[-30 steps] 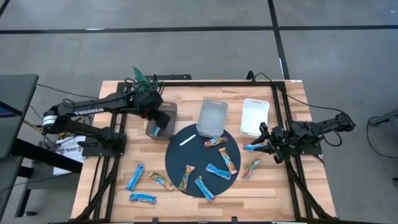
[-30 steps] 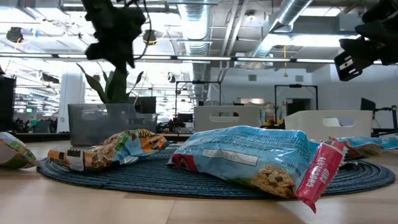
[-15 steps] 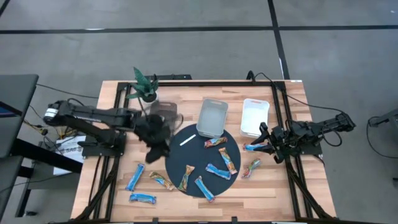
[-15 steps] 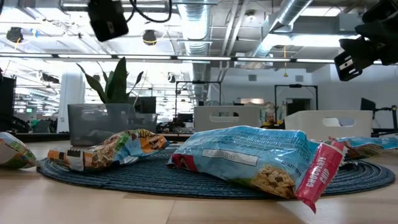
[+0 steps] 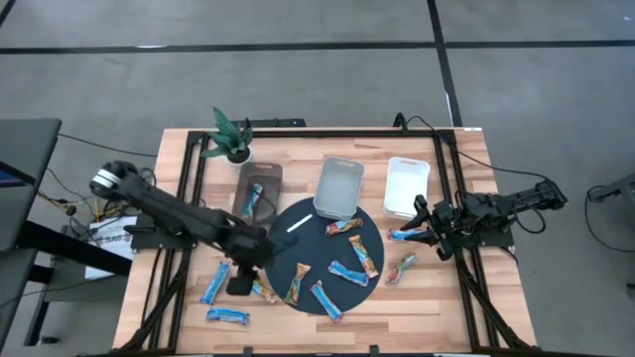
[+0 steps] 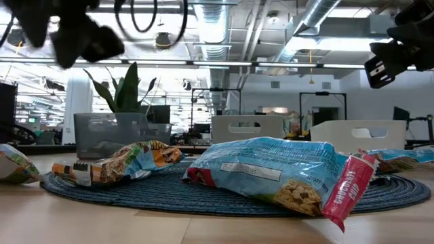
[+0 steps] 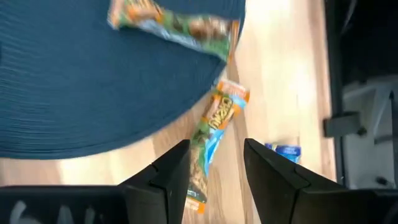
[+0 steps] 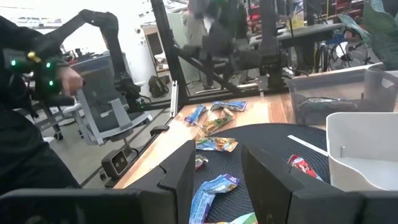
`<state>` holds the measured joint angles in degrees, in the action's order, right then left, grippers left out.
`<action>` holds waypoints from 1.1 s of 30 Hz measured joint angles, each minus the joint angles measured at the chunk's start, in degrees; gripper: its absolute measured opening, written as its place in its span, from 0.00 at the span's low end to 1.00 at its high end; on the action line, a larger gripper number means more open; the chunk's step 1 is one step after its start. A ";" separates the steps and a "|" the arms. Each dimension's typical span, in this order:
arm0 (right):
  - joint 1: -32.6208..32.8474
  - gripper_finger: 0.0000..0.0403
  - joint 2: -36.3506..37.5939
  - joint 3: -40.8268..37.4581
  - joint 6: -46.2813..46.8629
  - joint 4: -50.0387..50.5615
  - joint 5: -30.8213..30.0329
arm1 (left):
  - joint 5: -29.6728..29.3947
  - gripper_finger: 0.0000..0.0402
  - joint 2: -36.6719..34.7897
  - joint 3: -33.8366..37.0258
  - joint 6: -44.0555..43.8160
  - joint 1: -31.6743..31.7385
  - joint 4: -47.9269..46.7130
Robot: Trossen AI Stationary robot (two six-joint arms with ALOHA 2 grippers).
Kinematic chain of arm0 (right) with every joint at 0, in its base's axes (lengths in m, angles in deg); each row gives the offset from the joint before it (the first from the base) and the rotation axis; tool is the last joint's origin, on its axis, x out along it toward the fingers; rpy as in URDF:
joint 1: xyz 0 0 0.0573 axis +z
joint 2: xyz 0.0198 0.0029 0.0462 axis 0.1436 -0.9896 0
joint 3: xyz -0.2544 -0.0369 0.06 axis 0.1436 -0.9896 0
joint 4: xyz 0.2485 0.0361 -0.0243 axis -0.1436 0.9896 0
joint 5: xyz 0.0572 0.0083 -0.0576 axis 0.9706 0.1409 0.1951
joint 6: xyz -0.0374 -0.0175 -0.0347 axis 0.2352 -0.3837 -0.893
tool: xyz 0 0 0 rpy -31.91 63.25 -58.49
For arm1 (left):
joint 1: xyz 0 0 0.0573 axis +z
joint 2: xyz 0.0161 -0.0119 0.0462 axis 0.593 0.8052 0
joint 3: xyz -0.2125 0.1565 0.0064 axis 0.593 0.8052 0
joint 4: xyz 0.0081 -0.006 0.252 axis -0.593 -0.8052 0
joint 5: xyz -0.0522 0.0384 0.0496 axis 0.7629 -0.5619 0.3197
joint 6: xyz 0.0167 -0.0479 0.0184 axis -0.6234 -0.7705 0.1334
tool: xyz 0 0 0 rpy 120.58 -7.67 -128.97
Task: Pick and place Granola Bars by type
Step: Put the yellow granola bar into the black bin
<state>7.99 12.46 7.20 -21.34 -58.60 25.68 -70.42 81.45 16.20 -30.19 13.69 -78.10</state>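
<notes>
I will sort the multicoloured bar into the black bin, so next I will grab it with my left gripper by the green part [image 7: 199,163] beside its lettering.
Blue and multicoloured granola bars lie flat on and around a dark round mat [image 5: 317,260]. My left gripper [image 5: 241,285] [image 7: 214,163] is open and hovers over a multicoloured bar [image 5: 258,289] [image 7: 213,127] on the wood at the mat's near-left rim; its fingers stand either side of the bar. My right gripper [image 5: 424,234] [image 8: 214,169] is open at the table's right side, with a blue bar [image 5: 404,235] [image 8: 210,191] on the table just before its fingertips. One blue bar [image 5: 255,197] lies in the dark grey bin [image 5: 260,174].
A clear bin [image 5: 339,186] and a white bin [image 5: 407,186] stand at the mat's far side, a potted plant [image 5: 230,139] at the far left. A thin white stick [image 5: 300,223] lies on the mat. Two blue bars [image 5: 216,283] [image 5: 226,315] lie at the near left.
My left arm has swung away from the dark grey bin toward the table's near edge and dropped over the multicoloured bar by the mat's near-left rim. A blue bar now lies uncovered in that bin.
</notes>
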 joint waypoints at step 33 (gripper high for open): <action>-0.01 0.30 -0.06 -0.01 0.00 0.02 -0.01 | 1.50 0.35 17.02 0.41 3.56 -5.20 7.08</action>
<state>7.98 12.41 7.19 -21.34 -58.58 25.67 -68.92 98.46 16.60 -26.64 8.50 -71.02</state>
